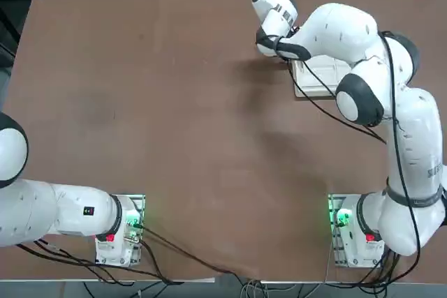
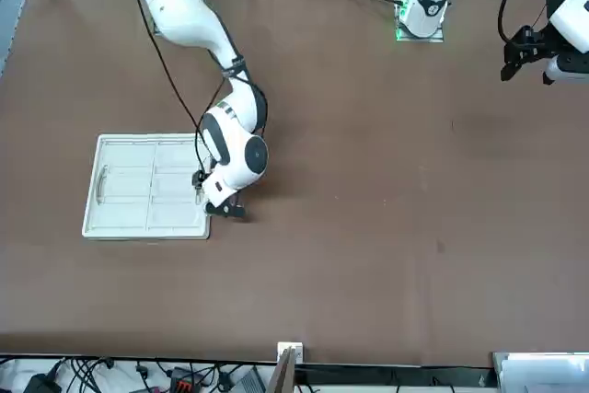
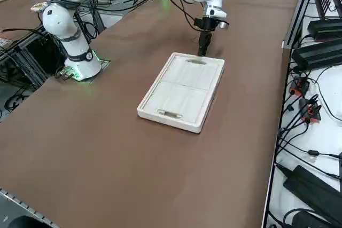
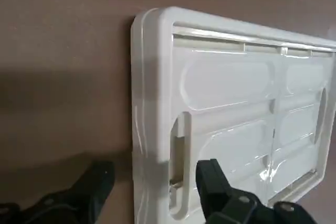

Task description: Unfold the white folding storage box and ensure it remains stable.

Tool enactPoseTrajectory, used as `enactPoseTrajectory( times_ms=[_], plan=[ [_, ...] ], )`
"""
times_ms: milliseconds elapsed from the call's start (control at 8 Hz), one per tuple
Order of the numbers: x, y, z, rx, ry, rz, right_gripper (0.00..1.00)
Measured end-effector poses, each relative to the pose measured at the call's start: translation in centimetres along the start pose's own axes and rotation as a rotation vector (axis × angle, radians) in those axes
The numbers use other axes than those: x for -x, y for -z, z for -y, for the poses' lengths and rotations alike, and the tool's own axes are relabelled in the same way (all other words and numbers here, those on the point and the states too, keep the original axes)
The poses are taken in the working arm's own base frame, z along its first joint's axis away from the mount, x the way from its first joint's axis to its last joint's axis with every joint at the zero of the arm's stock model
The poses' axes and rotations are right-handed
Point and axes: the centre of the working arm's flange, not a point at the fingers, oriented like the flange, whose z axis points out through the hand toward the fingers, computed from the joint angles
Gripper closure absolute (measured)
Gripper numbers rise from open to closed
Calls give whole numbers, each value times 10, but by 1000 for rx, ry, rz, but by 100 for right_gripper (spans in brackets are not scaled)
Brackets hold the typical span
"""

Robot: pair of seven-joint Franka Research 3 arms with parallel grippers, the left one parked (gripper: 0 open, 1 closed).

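I will unfold the white folding storage box, and for that my right gripper will next grab the box's thick rim beside the oval slot [image 4: 179,166].
The white folding storage box [image 2: 147,186] lies folded flat on the brown table, its wall panels down inside the thick rim [image 4: 152,93]. It also shows in the side view [image 3: 184,89] and partly under the arm from above [image 1: 314,75]. My right gripper [image 3: 203,50] hangs low at the box's short edge, pointing down. In the wrist view the right gripper [image 4: 155,174] is open and straddles that rim. One finger [image 4: 97,179] is outside over the table, the other [image 4: 212,179] is over the folded panels. Nothing is held.
The right arm's base [image 1: 353,232] stands at the table's near edge with cables around it. Power bricks and cables [image 3: 315,52] lie past the table's side edge close to the box. Bare brown tabletop [image 2: 386,190] stretches beyond the box.
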Motion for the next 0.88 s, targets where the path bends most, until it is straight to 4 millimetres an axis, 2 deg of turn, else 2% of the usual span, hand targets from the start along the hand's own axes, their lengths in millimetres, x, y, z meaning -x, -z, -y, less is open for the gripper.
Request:
enactPoseTrajectory(
  times_ms=[875],
  plan=[
    [4,-13,6,63,7,4,17]
  ],
)
